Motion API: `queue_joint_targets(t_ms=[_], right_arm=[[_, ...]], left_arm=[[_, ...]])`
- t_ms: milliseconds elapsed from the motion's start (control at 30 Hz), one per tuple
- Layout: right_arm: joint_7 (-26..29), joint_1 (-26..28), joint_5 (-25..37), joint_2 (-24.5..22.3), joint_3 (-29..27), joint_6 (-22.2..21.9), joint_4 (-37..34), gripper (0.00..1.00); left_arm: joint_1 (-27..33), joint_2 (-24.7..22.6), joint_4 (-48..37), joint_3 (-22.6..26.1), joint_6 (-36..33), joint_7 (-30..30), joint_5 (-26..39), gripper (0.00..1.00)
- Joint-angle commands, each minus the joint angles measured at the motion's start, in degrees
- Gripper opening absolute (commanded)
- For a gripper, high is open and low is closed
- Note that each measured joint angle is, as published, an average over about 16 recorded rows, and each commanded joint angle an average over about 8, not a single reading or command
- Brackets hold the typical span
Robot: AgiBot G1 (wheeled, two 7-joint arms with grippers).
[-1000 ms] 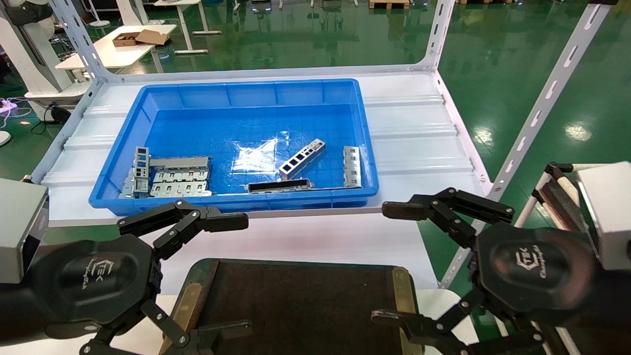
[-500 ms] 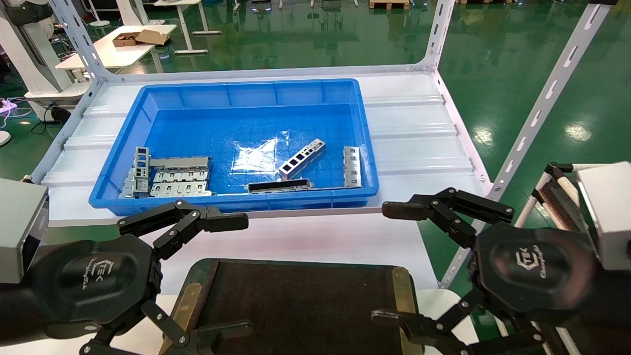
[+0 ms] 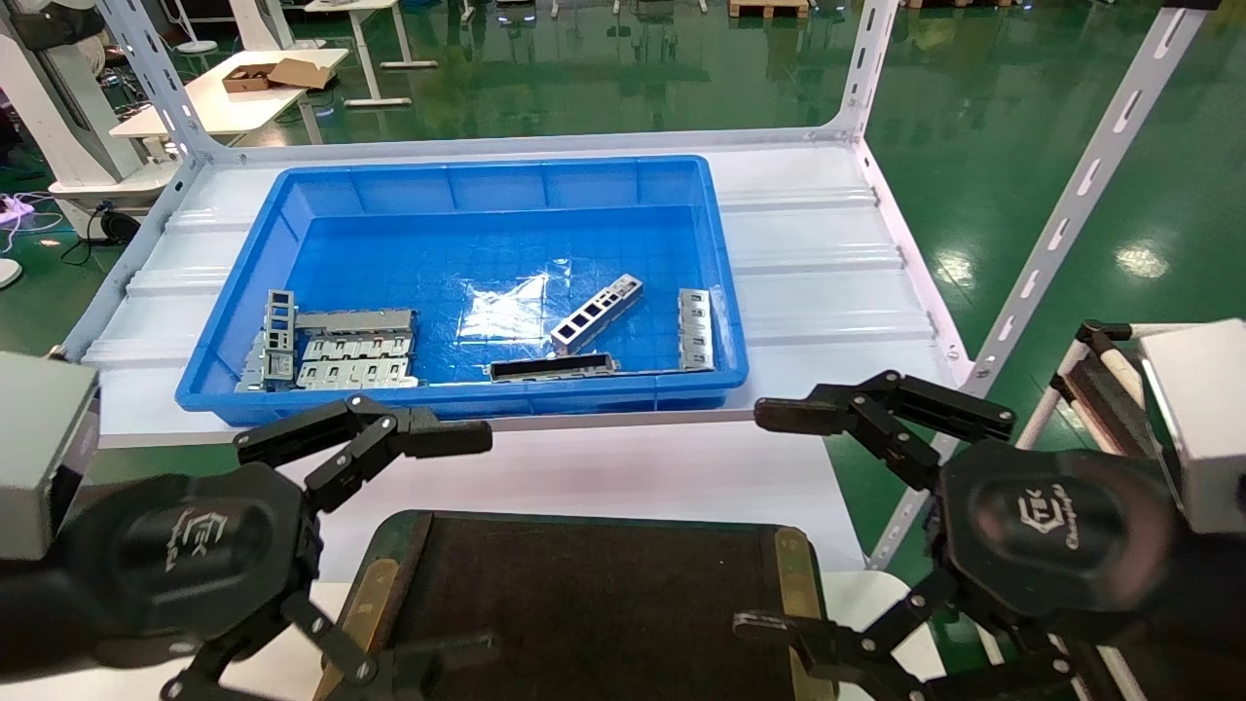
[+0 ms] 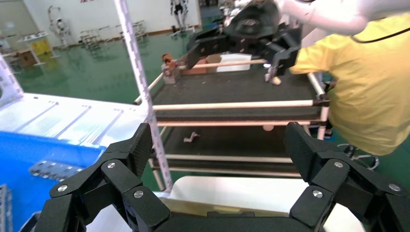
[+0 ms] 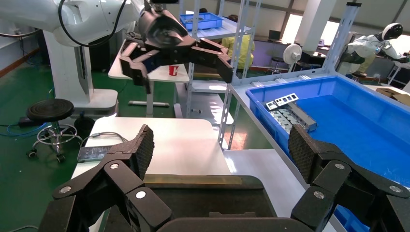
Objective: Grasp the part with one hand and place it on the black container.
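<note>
Next, my left gripper grabs the silver-grey part by its long sides along the rectangular holes to place it on the black container (image 3: pixel 584 604).
The part (image 3: pixel 596 313), a silver-grey strip with four rectangular holes, lies slantwise on the floor of the blue bin (image 3: pixel 331 195), right of its middle. The black container (image 3: pixel 584 604) sits at the near edge, with brass strips along its sides; it also shows in the right wrist view (image 5: pixel 193 198). My left gripper (image 3: pixel 477 541) (image 4: pixel 218 145) is open and empty over the container's left edge. My right gripper (image 3: pixel 759 520) (image 5: pixel 221 145) is open and empty over its right edge. Both are well short of the bin.
The bin also holds wider slotted plates (image 3: pixel 355 348), a ladder-like piece (image 3: pixel 276 331), a longer bar with a dark hollow (image 3: pixel 552 367) and a narrow strip (image 3: pixel 694 329). White shelf posts (image 3: pixel 1071 204) rise at the right. A black-topped cart (image 4: pixel 232 96) stands to the right.
My left gripper has shifted very slightly. Everything else stands as before.
</note>
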State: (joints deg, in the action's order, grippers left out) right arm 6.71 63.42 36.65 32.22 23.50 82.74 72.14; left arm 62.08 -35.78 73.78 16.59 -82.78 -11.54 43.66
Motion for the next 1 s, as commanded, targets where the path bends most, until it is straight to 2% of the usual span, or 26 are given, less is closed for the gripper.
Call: queue_joint_targets(t_ms=[33, 300, 533, 733, 1000], right_arm=[[0.00, 0.00, 0.00, 0.00, 0.00, 0.00, 0.00, 1.00], [0.00, 0.00, 0.00, 0.00, 0.00, 0.00, 0.00, 1.00], [0.00, 0.00, 0.00, 0.00, 0.00, 0.00, -0.01, 1.00], [0.00, 0.00, 0.00, 0.00, 0.01, 0.00, -0.01, 1.00], [0.00, 0.01, 0.00, 0.00, 0.01, 0.00, -0.01, 1.00]], left_arm=[[0.12, -0.02, 0.14, 0.06, 0.48, -0.13, 0.35, 1.00], [2.10, -4.21, -0.34, 2.41, 10.40, -2.35, 7.46, 1.00], [7.23, -11.02, -5.12, 6.34, 18.65, -3.96, 16.22, 1.00], [13.53, -18.85, -14.17, 10.68, 24.54, -4.33, 24.56, 1.00], [22.13, -30.49, -32.28, 15.22, 32.01, -2.71, 33.19, 1.00]])
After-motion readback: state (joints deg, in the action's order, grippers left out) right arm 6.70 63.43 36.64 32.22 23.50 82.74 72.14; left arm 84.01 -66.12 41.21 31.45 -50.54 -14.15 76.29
